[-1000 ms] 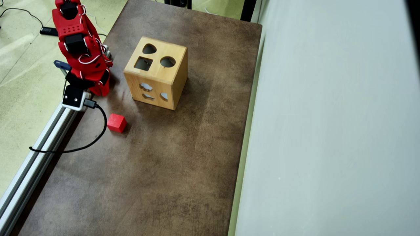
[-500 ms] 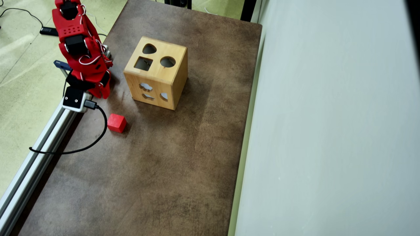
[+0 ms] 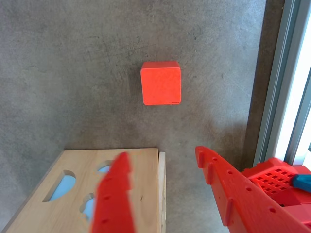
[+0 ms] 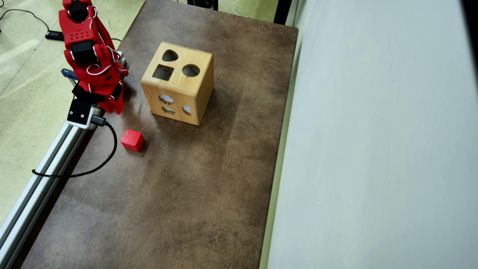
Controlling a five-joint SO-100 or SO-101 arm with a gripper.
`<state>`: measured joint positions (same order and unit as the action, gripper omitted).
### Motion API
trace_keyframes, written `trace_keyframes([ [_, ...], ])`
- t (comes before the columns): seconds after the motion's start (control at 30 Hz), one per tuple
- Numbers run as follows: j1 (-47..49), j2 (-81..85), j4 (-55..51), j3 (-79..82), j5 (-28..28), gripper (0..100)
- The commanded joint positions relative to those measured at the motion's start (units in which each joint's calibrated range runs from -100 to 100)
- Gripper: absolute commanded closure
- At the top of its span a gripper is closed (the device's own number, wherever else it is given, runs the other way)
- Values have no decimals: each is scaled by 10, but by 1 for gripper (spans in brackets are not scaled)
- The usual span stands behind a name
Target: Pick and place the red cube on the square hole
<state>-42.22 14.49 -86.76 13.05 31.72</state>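
The red cube [image 4: 132, 140] goes on the square hole, grabbed by its opposite sides.
The red cube [image 4: 132, 140] lies on the brown table near its left edge; the wrist view shows the red cube [image 3: 161, 83] alone ahead of the fingers. The square hole [image 4: 163, 72] is a dark cutout in the top face of the wooden box [image 4: 186, 93], beside a round and a heart-like hole. My red gripper [image 4: 114, 107] hangs left of the box and above the cube in the overhead view. In the wrist view the gripper [image 3: 161, 154] is open with nothing between its fingers, and its left finger overlaps the box's side face [image 3: 63, 194].
An aluminium rail [image 4: 41, 175] runs along the table's left edge, with a black cable [image 4: 101, 164] looping from the wrist camera onto the table. A pale wall panel [image 4: 373, 149] borders the table's right side.
The arm and its wrist camera have shifted slightly to the left in the overhead view, dragging the cable with them. Cube and box have not moved.
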Motion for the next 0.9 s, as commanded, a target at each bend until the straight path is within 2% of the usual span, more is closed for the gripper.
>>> trace_keyframes([
  [0.0, -1, 3, 1, -4, -1, 56],
  [0.1, -1, 4, -4, -3, -1, 45],
  [0.17, -1, 4, -4, -3, -1, 42],
  [0.4, -1, 0, -3, -2, 3, 41],
  [0.87, -2, -190, 6, -1, 4, 41],
])
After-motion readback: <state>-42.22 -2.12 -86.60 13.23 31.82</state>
